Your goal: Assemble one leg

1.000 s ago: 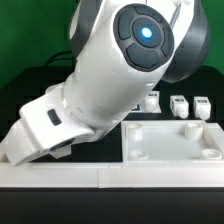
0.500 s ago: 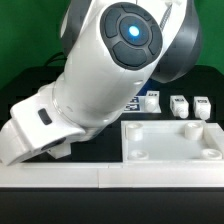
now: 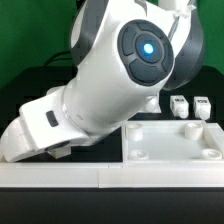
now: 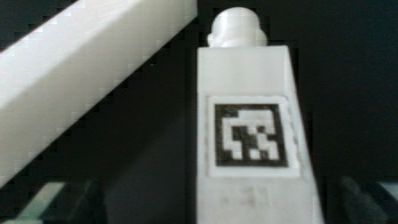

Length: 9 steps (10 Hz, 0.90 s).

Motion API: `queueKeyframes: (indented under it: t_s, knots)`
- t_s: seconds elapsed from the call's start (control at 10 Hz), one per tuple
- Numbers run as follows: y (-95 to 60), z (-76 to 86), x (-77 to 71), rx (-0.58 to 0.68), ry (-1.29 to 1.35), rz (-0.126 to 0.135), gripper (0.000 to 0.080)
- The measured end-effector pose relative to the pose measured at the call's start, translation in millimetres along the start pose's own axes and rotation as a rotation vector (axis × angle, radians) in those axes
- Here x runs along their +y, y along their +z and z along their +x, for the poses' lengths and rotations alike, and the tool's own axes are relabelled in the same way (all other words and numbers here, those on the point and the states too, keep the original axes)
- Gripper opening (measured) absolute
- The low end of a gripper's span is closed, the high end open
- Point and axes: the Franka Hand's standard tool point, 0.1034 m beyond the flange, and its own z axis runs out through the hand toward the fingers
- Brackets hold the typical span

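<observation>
My fingertips reach down on either side of the leg's near end (image 4: 258, 195), so closing now would catch the leg. It is time for my gripper to close.
In the wrist view a white square leg (image 4: 249, 110) lies on the black table. It has a black-and-white marker tag on its upper face and a rounded peg (image 4: 237, 25) at its far end. My gripper (image 4: 214, 203) is open and straddles the leg's near end. One dark finger (image 4: 59, 200) stands clear of the leg, and the other finger (image 4: 368, 198) is closer to it. In the exterior view my white hand (image 3: 40, 125) is low at the exterior view's left. The arm hides the leg and the fingertips there.
A long white bar (image 4: 80, 75) runs slantwise beside the leg. A white square tabletop with holes (image 3: 170, 142) lies at the exterior view's right, with small white parts (image 3: 181, 105) behind it. A white ledge (image 3: 110, 182) runs along the front.
The arm's upper joints swung toward the exterior view's left, then back right. The hand stayed low in nearly the same place.
</observation>
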Motion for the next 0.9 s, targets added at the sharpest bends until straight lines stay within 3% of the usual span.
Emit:
queueKeyframes:
  t_s: [0.3,0.5,0.9]
  knots:
    - [0.0,0.3,-0.4,0.0,-0.001,0.0,0.0622]
    - [-0.1,0.3,-0.3,0.0,-0.001,0.0,0.0285]
    - [-3.9,-0.7,-0.8,-0.001,-0.001,-0.001,0.0285]
